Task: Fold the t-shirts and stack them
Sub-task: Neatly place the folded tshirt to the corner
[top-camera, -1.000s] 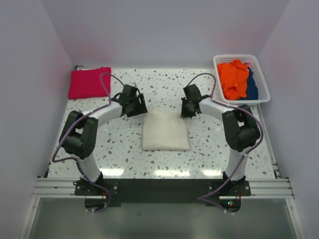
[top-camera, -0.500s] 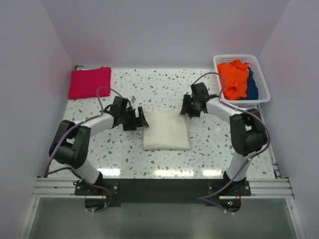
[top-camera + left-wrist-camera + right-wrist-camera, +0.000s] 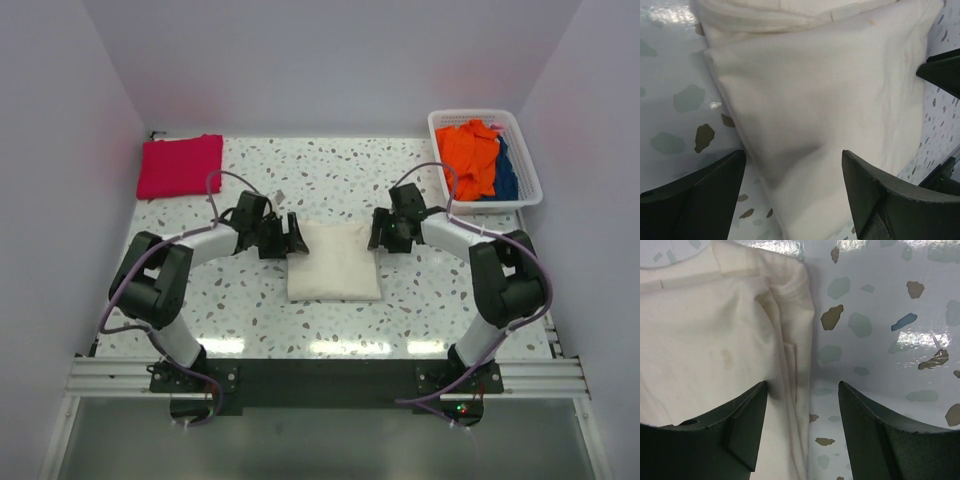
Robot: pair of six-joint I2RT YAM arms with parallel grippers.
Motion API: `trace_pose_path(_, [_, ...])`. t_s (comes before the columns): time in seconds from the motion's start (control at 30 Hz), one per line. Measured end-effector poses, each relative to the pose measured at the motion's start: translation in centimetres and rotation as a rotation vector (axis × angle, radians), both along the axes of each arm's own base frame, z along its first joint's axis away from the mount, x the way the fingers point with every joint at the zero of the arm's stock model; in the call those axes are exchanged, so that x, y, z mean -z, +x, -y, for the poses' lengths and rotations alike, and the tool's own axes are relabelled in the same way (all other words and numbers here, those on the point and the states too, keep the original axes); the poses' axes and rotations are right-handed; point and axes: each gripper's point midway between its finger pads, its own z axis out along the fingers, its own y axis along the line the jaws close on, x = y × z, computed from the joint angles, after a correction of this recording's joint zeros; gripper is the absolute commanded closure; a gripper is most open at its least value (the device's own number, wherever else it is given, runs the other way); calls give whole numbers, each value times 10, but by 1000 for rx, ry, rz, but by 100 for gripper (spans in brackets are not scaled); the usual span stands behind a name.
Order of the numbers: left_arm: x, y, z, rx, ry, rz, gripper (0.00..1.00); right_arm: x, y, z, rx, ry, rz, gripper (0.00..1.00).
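My left gripper is to grab the folded cream-white t-shirt next by its side edge that faces the crimson-pink t-shirt. I will then stack the cream-white t-shirt there.
The cream-white t-shirt (image 3: 333, 262) lies folded into a small rectangle at the table's middle. My left gripper (image 3: 294, 240) sits at its far-left corner, and my right gripper (image 3: 379, 232) at its far-right corner. In the left wrist view the left gripper (image 3: 792, 167) is open and straddles the cream-white shirt (image 3: 830, 90). In the right wrist view the right gripper (image 3: 802, 392) is open, with the folded edge of the shirt (image 3: 790, 355) between its fingers, unpinched. The crimson-pink t-shirt (image 3: 180, 166) lies folded at the far left corner.
A white basket (image 3: 472, 113) at the far right corner holds orange cloth (image 3: 470, 155) and blue cloth (image 3: 507, 175). The speckled tabletop (image 3: 330, 175) ends at white walls on the left, back and right.
Both grippers have come a little nearer, at the cream-white shirt's far corners. The right gripper has opened from shut. The shirt has not moved.
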Motion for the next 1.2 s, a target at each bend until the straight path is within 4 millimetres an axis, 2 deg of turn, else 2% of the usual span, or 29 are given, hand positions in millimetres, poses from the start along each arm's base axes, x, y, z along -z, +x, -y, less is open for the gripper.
trace_pose_path(0.1, [1,1,13,20,-10,11,24,5,-2,-1,-4,5,-9,37])
trace_pose_path(0.2, [4,3,22,21,-2,13,39,5,0,-4,-12,20,-8,37])
trace_pose_path(0.23, [5,4,23,19,1,13,52,5,0,-6,-15,26,-8,37])
trace_pose_path(0.3, [10,6,25,7,27,3,64,6,0,-7,-18,31,-7,37])
trace_pose_path(0.33, [12,7,26,3,37,0,77,6,0,-7,-18,33,-6,37])
trace_pose_path(0.37, [14,8,26,-2,51,-3,83,6,1,-8,-19,35,-5,37])
trace_pose_path(0.4, [16,9,26,-5,71,-8,94,6,1,-8,-20,38,-5,37])
trace_pose_path(0.43, [17,10,26,-7,84,-13,99,6,0,-8,-21,39,-6,37])
trace_pose_path(0.63, [14,30,14,-45,245,3,100,5,-6,-8,-24,52,-3,37])
trace_pose_path(0.87, [-1,95,-29,-138,500,101,100,-12,-13,-7,-27,67,32,37])
trace_pose_path(1.03, [-19,153,-84,-229,712,171,100,-27,-16,-9,-43,74,60,37])
trace_pose_path(1.2, [-48,207,-139,-299,904,268,100,-31,-25,-14,-73,67,56,37])
